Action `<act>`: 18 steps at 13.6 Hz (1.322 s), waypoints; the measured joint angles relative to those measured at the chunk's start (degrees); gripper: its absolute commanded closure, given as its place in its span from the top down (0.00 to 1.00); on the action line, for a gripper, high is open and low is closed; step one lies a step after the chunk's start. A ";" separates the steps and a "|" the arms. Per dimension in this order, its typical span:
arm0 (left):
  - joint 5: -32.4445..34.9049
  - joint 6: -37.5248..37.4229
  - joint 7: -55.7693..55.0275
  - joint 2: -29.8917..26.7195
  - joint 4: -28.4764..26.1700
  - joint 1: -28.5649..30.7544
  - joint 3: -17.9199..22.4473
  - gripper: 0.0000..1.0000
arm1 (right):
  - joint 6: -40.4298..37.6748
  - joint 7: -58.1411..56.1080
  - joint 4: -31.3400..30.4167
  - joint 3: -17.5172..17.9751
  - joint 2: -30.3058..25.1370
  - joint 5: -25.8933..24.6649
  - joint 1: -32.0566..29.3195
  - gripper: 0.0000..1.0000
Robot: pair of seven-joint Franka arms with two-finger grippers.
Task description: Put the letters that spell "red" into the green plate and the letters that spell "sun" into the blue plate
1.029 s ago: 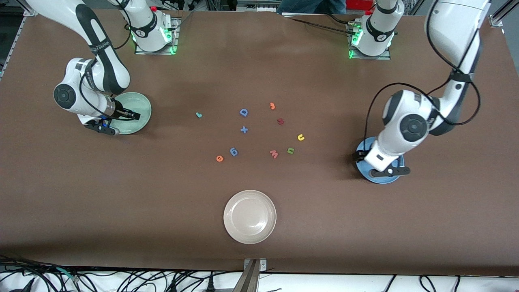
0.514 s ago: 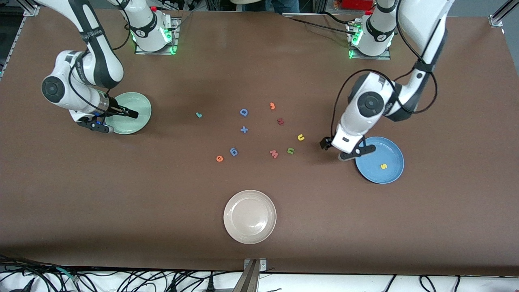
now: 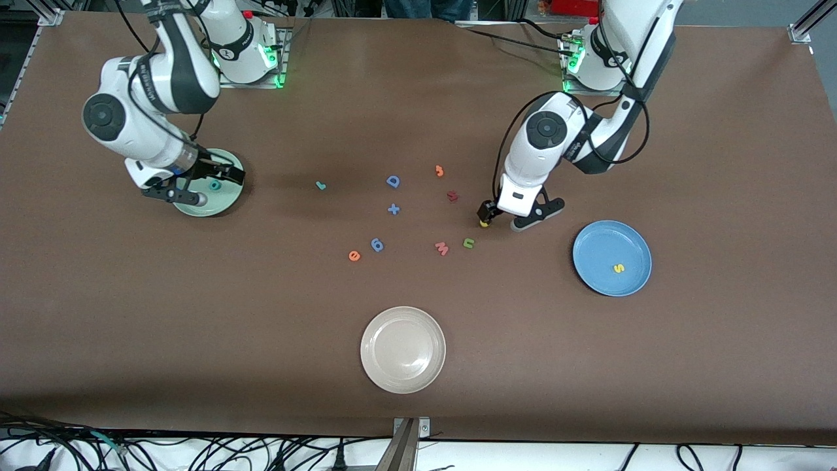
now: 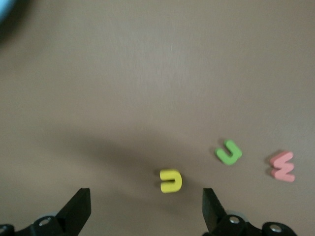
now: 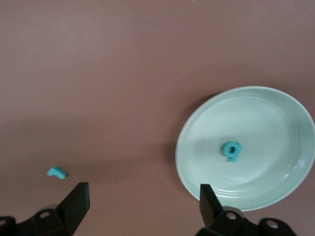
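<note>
My left gripper will grab the yellow u next, by its curved bottom (image 3: 484, 225) and the ends of its arms. The u will then help spell "sun" in the blue plate (image 3: 592, 252).
The teal d (image 3: 214, 186) (image 5: 231, 150) lies in the green plate (image 3: 225, 196) (image 5: 275, 123). My right gripper (image 3: 204, 186) (image 5: 142, 204) hangs open and empty over that plate's edge. The teal r (image 3: 320, 186) (image 5: 57, 172) and the orange e (image 3: 354, 256) lie on the table. In the blue plate (image 3: 592, 252) lies the yellow s (image 3: 618, 267). My left gripper (image 3: 500, 221) (image 4: 145, 214) is open low over the yellow u (image 3: 484, 224) (image 4: 171, 180), which shows between its fingers. The green n (image 3: 468, 243) (image 4: 229, 152) lies beside the u.
An off-white plate (image 3: 403, 349) stands near the front camera. Loose in the middle lie a pink w (image 3: 442, 248) (image 4: 282, 165), a blue D (image 3: 393, 181), a blue plus (image 3: 393, 209), a blue 6-shaped piece (image 3: 376, 244), an orange hooked piece (image 3: 439, 171) and a dark red piece (image 3: 452, 195).
My left arm has swung from the blue plate, where the yellow s now shows, to the yellow u. My right arm has shifted over the green plate and the teal d has come into sight there.
</note>
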 measured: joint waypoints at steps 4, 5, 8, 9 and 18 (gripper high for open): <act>0.48 1.28 -2.26 5.27 1.88 -0.97 0.08 1.00 | -0.71 -3.96 2.97 5.76 -1.10 -0.02 0.07 0.99; 0.98 1.41 -2.57 6.55 2.89 -0.97 0.15 1.00 | -0.75 -5.42 3.34 7.12 -1.10 -0.03 0.10 0.99; 1.57 1.44 -2.76 9.06 5.44 -0.97 0.23 0.99 | -0.70 -11.04 3.57 9.46 -1.12 -0.02 0.07 0.99; 1.75 1.44 -2.76 9.49 5.84 -0.97 0.23 0.97 | -0.64 -11.57 3.81 10.63 -1.13 -0.02 0.05 0.99; 3.84 1.44 -2.89 10.26 7.05 -1.09 0.06 0.26 | 4.27 -10.30 4.03 17.59 0.80 1.96 0.06 0.96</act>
